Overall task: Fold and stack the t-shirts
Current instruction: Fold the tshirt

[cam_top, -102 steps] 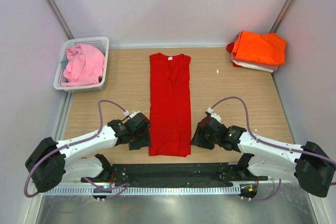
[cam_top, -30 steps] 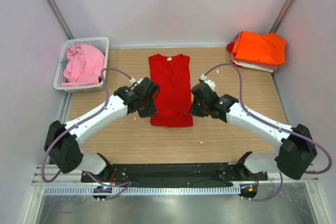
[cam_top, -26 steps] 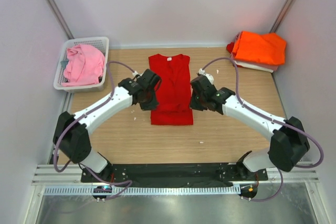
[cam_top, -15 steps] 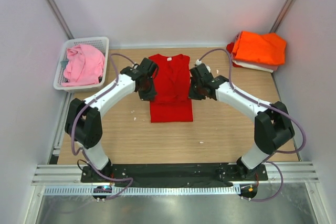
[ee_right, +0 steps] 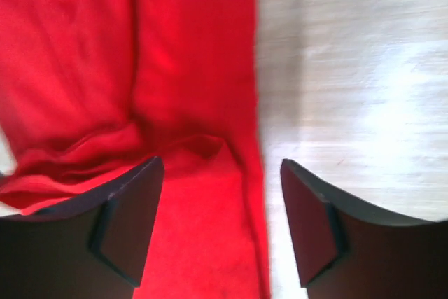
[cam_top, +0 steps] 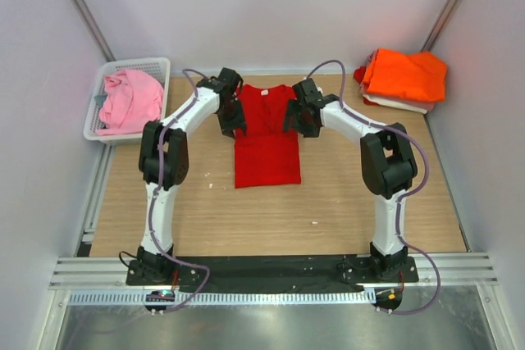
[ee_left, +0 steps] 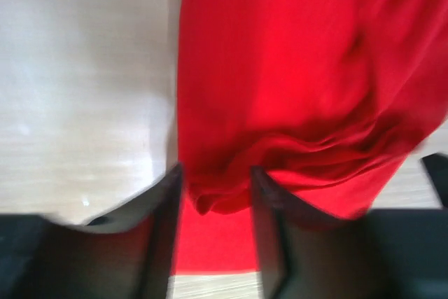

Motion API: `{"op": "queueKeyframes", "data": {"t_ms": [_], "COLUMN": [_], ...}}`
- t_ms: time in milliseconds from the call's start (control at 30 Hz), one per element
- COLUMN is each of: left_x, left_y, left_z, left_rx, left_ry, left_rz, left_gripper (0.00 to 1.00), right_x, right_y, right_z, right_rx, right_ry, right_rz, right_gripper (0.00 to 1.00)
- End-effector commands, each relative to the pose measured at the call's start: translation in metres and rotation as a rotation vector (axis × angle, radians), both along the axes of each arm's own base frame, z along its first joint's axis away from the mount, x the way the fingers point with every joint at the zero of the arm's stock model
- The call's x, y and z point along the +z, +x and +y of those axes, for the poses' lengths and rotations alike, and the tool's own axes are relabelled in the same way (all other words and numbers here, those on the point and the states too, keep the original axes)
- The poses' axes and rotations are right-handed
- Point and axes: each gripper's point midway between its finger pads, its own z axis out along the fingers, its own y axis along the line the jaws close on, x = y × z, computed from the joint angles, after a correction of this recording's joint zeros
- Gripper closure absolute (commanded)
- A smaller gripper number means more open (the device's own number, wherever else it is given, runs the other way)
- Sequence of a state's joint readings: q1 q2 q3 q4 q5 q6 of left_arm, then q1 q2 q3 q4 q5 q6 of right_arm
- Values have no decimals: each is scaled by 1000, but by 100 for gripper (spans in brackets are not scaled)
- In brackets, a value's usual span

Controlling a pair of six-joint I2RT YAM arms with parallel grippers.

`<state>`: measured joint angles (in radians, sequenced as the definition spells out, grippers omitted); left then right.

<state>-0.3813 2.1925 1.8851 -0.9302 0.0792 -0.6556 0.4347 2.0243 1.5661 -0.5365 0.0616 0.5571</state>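
The right gripper next picks up the red t-shirt's near doubled-over corner, opposite the collar, to fold that end of the t-shirt over toward the collar.
The red t-shirt lies in the middle of the table, folded into a narrow strip and doubled over, with its collar at the far end. My left gripper is over its far left edge. In the left wrist view my left gripper has its jaws parted, and a loose fold of the red t-shirt lies between them. My right gripper is over the far right edge. In the right wrist view my right gripper is wide open above the red t-shirt and holds nothing.
A white basket at the far left holds a crumpled pink t-shirt. A folded orange t-shirt tops a stack at the far right, with a white one under it. Walls close in on both sides.
Both arms swung from the near end of the red t-shirt to its far end. They carried the hem up over the shirt, so it is now about half as long.
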Motion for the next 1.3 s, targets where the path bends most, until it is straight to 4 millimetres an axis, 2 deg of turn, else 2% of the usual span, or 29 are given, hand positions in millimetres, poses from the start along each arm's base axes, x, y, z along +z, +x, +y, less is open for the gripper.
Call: {"op": "queueKeyframes", "data": {"t_ms": [0, 33, 100, 133, 167, 200, 233, 267, 300, 333, 367, 400, 433, 467, 533, 567, 667, 700, 733, 800, 833, 933, 967, 1000, 1033, 1067, 1133, 1167, 1267], "left_x": [41, 71, 91, 110, 113, 118, 132, 116, 113, 109, 94, 90, 82, 69, 57, 47, 42, 29, 24, 22, 10, -7, -11, -14, -22, -24, -32, -34, -41], "left_y": [32, 52, 57, 60, 60, 59, 54, 41, 35, 27, -2, -6, -20, -42, -65, -83, -100, -112, -119, -122, -133, -143, -143, -145, -151, -149, -153, -151, -152], "left_z": [4, 2, 11, 14, 21, 25, 30, 36, 38, 39, 43, 41, 38, 35, 28, 28, 24, 26, 26, 21, 22, 22, 21, 20, 21, 20, 21, 21, 20], "left_rx": [-28, -28, -21, -21, -12, -7, 2, 8, 15, 26, 20, 22, 26, 16, 22, 15, 5, 5, 3, -6, -10, -6, -4, 2, 3, 4, 8, 7, 12], "left_ry": [-67, -89, -69, -68, -37, -23, -15, 15, 16, 14, 29, 14, 0, -37, -87, -108, -142, -142, -147, -176, -172, -186, -194, -200, -197, -205, -201, -200, -199], "left_rz": [-41, -127, -158, -205, -224, -245, -276, -228, -220, -208, -152, -173, -155, -134, -106, -91, -101, -68, -61, -83, -54, -31, -35, -27, -6, -15, 1, -5, 2], "left_gripper": [52, 50, 47, 46, 44, 42, 41, 41, 41, 42, 42, 42, 42, 42, 42, 43, 44, 45, 45, 45, 45, 44, 44, 44, 44, 44, 44, 44, 45], "right_x": [37, 52, 65, 71, 90, 79, 80, 88, 66, 64, 58, 47, 41, 31, 22, 10, -5, -12, -17, -28, -33, -44, -48, -49, -51, -52, -52, -51, -50], "right_y": [23, 24, 21, 18, 12, -2, -6, -17, -35, -41, -50, -71, -79, -96, -107, -118, -131, -137, -140, -144, -146, -151, -154, -154, -155, -156, -157, -157, -158], "right_z": [-12, -15, -15, -15, -15, -14, -12, -7, -9, -4, -4, 2, 2, -1, -3, -7, -2, 0, 1, -1, 0, 1, 1, 2, 2, 2, 2, 1, 0], "right_rx": [-70, -98, -109, -108, -106, -90, -81, -61, -50, -33, -35, 3, 11, 16, 25, 28, 64, 81, 86, 85, 89, 84, 85, 87, 85, 87, 82, 81, 75], "right_ry": [-17, -9, 11, 18, 36, 30, 45, 92, 93, 129, 151, 205, 221, 231, 241, 237, 274, 291, 292, 291, 293, 305, 305, 310, 314, 317, 321, 320, 318], "right_rz": [-71, -98, -128, -143, -184, -160, -170, -170, -114, -109, -90, -51, -35, -3, 8, 35, 59, 88, 98, 114, 127, 154, 163, 163, 170, 170, 166, 161, 166], "right_gripper": [24, 23, 23, 23, 23, 23, 23, 23, 23, 23, 23, 23, 23, 23, 22, 22, 22, 22, 22, 22, 22, 24, 27, 36, 41, 53, 64, 80, 99]}}
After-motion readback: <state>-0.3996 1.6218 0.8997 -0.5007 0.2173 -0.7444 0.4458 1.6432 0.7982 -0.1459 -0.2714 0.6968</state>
